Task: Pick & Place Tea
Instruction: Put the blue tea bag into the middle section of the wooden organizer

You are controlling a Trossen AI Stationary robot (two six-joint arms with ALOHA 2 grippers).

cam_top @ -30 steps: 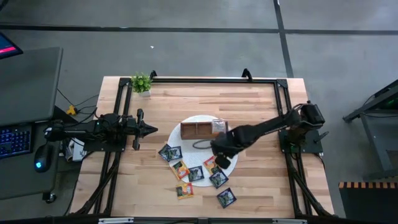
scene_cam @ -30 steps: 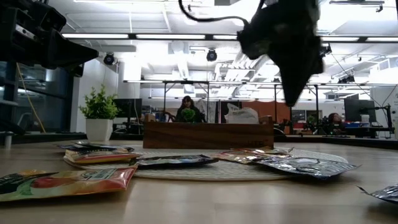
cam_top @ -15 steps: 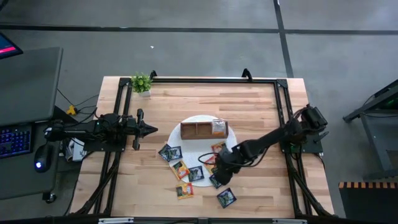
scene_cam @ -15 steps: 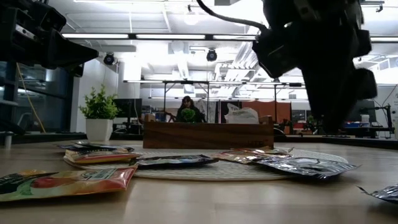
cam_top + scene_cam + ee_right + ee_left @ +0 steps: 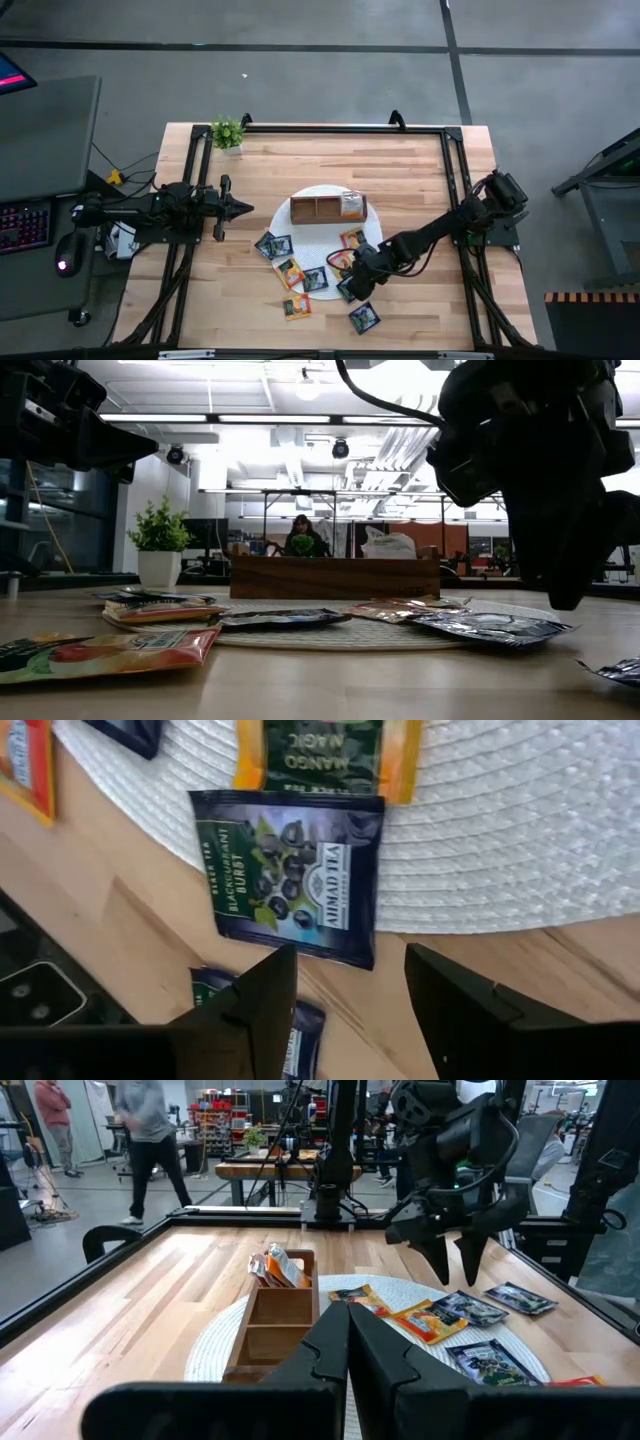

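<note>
My right gripper grabs the blackcurrant sachet by its corner [image 5: 357, 946] beside the white label next, to put the sachet in the brown wooden box.
Several flat tea sachets lie on the round white mat [image 5: 318, 232] and on the wood in front of it. My right gripper [image 5: 350, 990] hangs open, pointing steeply down, just above a dark blue blackcurrant sachet [image 5: 295, 875]. That sachet lies half on the mat's near rim and half on the table. A mango sachet [image 5: 320, 755] lies beyond it, and another dark sachet [image 5: 300, 1025] lies under the fingers. The right gripper [image 5: 355, 277] touches nothing. My left gripper [image 5: 245, 208] waits shut at the table's left, level above the wood.
A brown wooden box [image 5: 328, 208] stands on the mat's far part, with sachets in its right compartment [image 5: 278, 1266]. A small potted plant [image 5: 228, 132] is at the far left corner. Black frame rails [image 5: 452, 180] run along the table's sides. Bare wood lies to the near left and far right.
My right gripper has swung from beside the box toward the table's near edge and come down over the sachets at the mat's near rim. It has tipped steeper, rolled about its own line and opened. No sachet has moved.
</note>
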